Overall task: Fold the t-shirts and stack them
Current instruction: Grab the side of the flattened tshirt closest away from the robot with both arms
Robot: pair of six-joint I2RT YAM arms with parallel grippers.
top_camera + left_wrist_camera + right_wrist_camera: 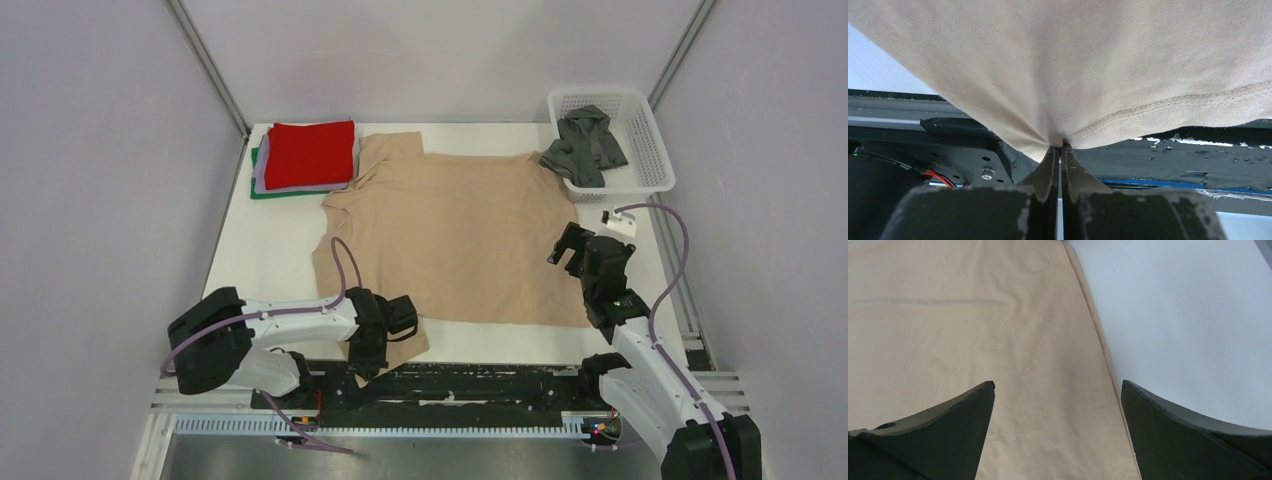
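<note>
Next, my right gripper grabs the tan t-shirt's hem at its near corner, to fold the t-shirt's near side lengthwise over its body.
A large tan t-shirt point(450, 235) lies spread flat across the middle of the table. My left gripper point(370, 362) is at the near edge, shut on the shirt's near-left sleeve hem, and the left wrist view shows its jaws point(1062, 146) pinching the stitched edge point(1158, 105). My right gripper point(572, 245) is open above the shirt's right hem, its fingers straddling that hem point(1058, 385). A folded stack sits at the back left: red shirt point(310, 152) on top, lavender point(262, 172) under it, green point(257, 191) at the bottom. A dark grey shirt point(585, 145) lies crumpled in the basket.
A white plastic mesh basket point(652, 150) stands at the back right corner. A small white block point(619, 222) with a cable, just in front of it, is part of my right arm. The black frame rail point(470, 385) runs along the near edge. Walls close in on both sides.
</note>
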